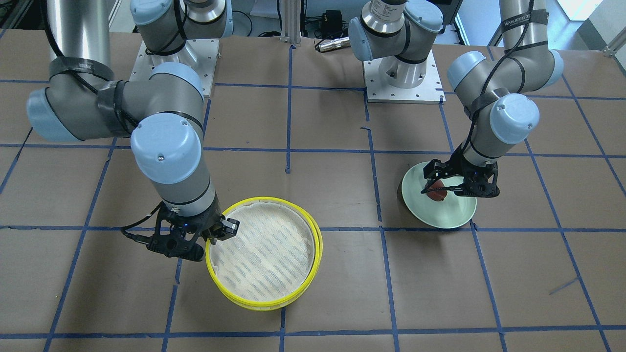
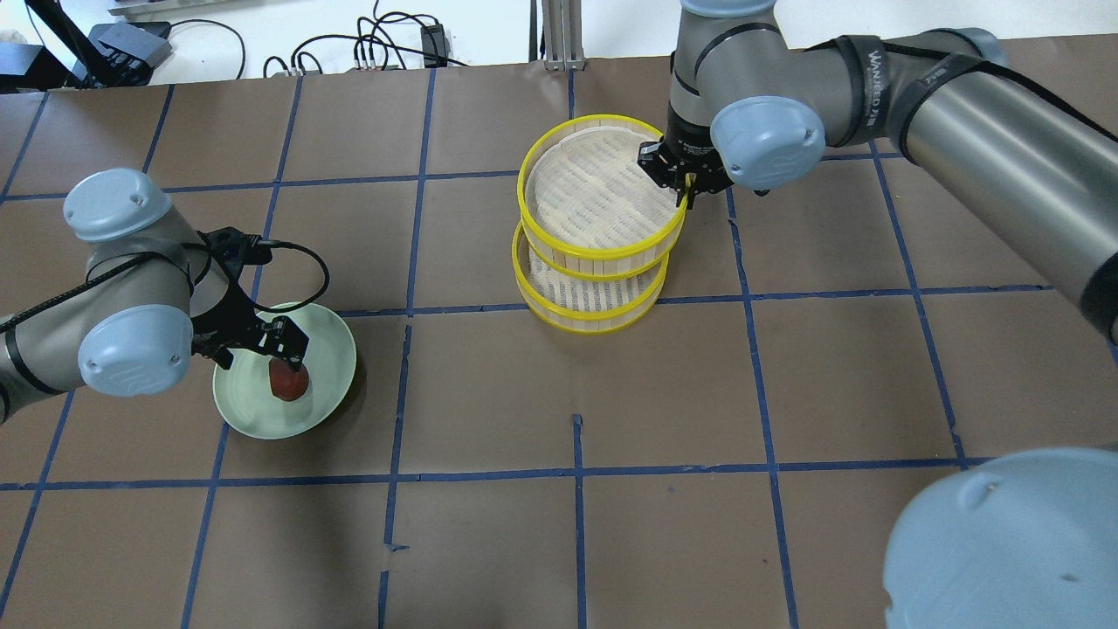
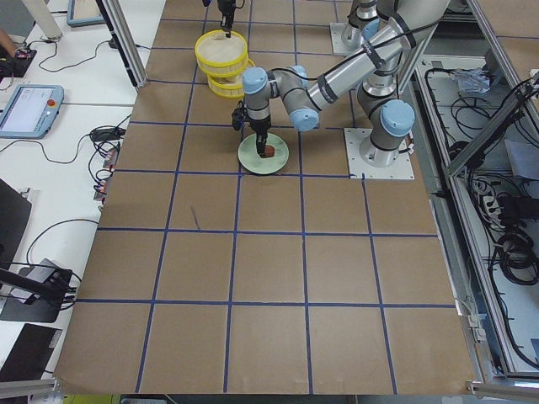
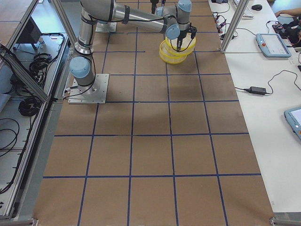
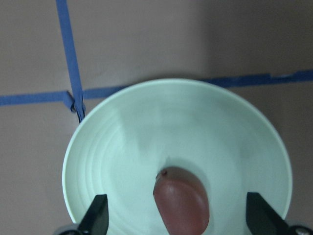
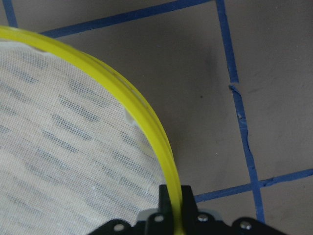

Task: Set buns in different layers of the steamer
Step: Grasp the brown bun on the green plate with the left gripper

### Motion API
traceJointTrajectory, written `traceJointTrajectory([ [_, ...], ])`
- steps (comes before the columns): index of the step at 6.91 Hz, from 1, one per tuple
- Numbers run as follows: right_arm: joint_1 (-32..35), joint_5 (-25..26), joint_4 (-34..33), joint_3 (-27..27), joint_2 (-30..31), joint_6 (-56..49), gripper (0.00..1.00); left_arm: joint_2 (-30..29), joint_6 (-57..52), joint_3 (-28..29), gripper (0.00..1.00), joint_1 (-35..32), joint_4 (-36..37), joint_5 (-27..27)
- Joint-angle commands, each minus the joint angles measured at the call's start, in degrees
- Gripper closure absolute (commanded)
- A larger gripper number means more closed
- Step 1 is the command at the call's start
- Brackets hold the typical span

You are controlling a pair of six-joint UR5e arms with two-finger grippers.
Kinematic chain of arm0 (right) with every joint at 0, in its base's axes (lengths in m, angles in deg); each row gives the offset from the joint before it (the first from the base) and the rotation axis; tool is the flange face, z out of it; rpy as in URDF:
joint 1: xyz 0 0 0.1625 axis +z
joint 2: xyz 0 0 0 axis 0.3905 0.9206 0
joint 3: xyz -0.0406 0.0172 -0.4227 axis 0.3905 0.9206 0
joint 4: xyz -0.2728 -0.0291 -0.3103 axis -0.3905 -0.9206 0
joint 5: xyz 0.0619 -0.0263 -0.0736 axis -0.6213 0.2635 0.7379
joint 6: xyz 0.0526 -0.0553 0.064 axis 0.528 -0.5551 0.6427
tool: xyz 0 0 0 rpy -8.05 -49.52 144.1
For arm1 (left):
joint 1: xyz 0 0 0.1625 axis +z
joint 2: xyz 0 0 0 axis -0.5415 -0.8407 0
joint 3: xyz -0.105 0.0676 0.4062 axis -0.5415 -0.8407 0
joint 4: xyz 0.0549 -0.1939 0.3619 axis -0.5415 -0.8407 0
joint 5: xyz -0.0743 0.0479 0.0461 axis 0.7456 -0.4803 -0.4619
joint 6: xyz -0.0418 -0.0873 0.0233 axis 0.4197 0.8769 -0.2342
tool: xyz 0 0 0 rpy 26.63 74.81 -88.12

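Note:
Next, my left gripper grips the reddish-brown bun around its rounded body to place a bun into a steamer layer.
My right gripper is shut on the yellow rim of the upper steamer layer and holds it lifted, offset above the lower layer. The right wrist view shows the jaws pinching the rim beside the mesh liner. Both liners look bare where visible. The reddish-brown bun lies on the pale green plate. My left gripper is open just above it, with the fingers wide apart on either side of the bun. The white bun is not in view.
The table is brown paper with a grid of blue tape. The two arm bases stand at the robot's edge. The plate and the steamer layers are about two grid squares apart.

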Motion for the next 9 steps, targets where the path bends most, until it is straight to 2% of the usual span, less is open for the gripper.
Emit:
traceJointTrajectory([
  [1,1.4,0.6,0.3,-0.4,-0.3,0.0,0.92,-1.1,0.1,-0.7,0.02,0.6,-0.8,1.4],
  [2,1.7,0.6,0.1,-1.8,-0.1,-0.2,0.92,-2.1,0.4,-0.7,0.04,0.6,-0.8,4.0],
  [3,1.7,0.6,0.0,-2.8,0.2,-0.4,0.92,-2.8,-0.5,-0.7,0.48,0.6,-0.7,3.5],
  [4,1.7,0.5,-0.1,-3.1,0.2,-0.4,0.91,-2.9,-1.2,-0.7,0.86,0.6,-0.8,3.4],
  [5,1.6,0.5,-0.1,-3.6,0.2,-0.4,0.91,-2.9,-3.8,-0.1,0.98,0.6,-0.4,3.5],
  [6,1.6,0.5,-0.1,-3.8,0.2,-0.4,0.91,-1.9,-5.2,0.7,0.99,0.5,0.5,3.5],
  [7,1.7,0.5,-0.1,-4.0,0.2,-0.4,0.88,-0.8,-4.8,3.9,0.99,-0.5,1.1,3.6],
  [8,1.7,0.3,-0.2,-3.9,0.2,-0.4,0.72,0.4,-4.3,6.6,0.98,-2.6,0.5,4.1],
  [9,1.6,0.5,-0.2,-4.0,0.0,-0.4,0.15,1.4,0.4,8.1,0.98,-6.7,0.7,4.3],
])
